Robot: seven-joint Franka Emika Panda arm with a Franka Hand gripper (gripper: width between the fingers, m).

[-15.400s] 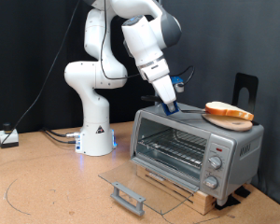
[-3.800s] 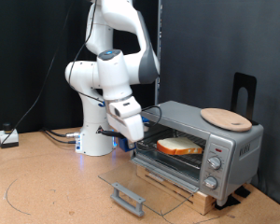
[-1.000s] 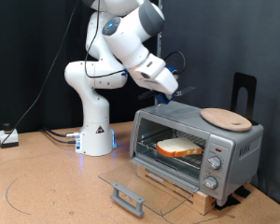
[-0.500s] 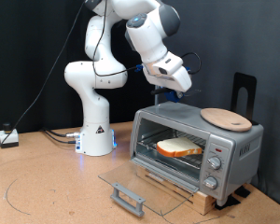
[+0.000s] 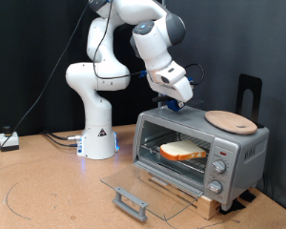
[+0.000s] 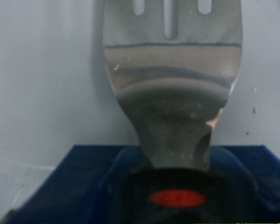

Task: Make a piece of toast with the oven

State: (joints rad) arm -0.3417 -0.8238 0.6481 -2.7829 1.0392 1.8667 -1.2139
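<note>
The spatula's dark handle (image 6: 177, 179) sits between the blue holder's sides in the wrist view and the spatula would rest there, so it is time to release it.
The piece of toast (image 5: 184, 149) lies flat on the wire rack inside the oven (image 5: 234, 148), whose glass door (image 5: 133, 186) hangs open and lies flat in front. My gripper (image 5: 174, 103) hovers just above the oven's top, near its left end in the exterior view. It is shut on a metal spatula (image 6: 173, 84) with a dark handle (image 6: 177, 191). The slotted blade points away from the hand over a pale grey surface. No bread is on the blade.
A round light-wood plate (image 5: 231, 119) lies bare on the oven's top right. The oven stands on a slatted wooden base (image 5: 195, 202). The door handle (image 5: 130, 201) sticks out towards the front. A black stand (image 5: 250, 93) rises behind the oven. The arm's white base (image 5: 98, 134) stands to the left.
The toast has gone from the plate on top into the oven. In the last second my gripper swung from the left to above the oven, then dropped closer to its roof.
</note>
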